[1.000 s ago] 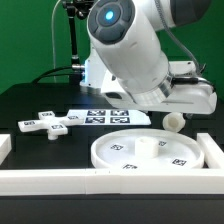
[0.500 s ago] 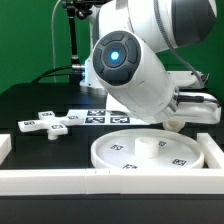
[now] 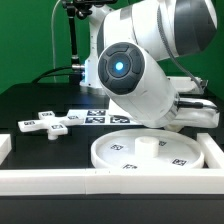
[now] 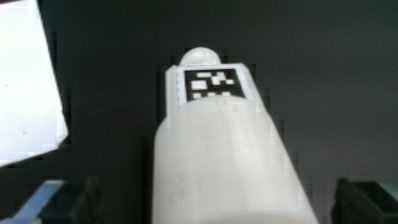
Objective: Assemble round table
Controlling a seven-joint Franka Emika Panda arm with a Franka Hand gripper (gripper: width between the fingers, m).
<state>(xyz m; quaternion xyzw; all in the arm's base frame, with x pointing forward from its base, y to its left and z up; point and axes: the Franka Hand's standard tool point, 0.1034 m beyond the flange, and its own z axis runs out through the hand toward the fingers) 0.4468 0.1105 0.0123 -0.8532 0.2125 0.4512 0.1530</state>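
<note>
The cylindrical post is between my fingers, so they would hold it if they closed now. My gripper should close on the post.
The short cylindrical post lies on its side on the black table, one tag on its far end. My gripper is open and straddles it, one dark fingertip on each side with a gap to the post. In the exterior view the arm hides most of the post and the fingers. The large rimmed round disc lies flat at the front, on the exterior view's right. The cross-shaped piece lies flat on the exterior view's left.
The marker board lies behind the disc. The white border wall runs along the front, with a side piece on the exterior view's right. Black table surrounds the post in the wrist view, with a white surface apart at the left.
The arm has swung lower and toward the exterior view's right. The post, visible beside the disc a second ago, is now hidden behind the arm. Disc and cross have not moved.
</note>
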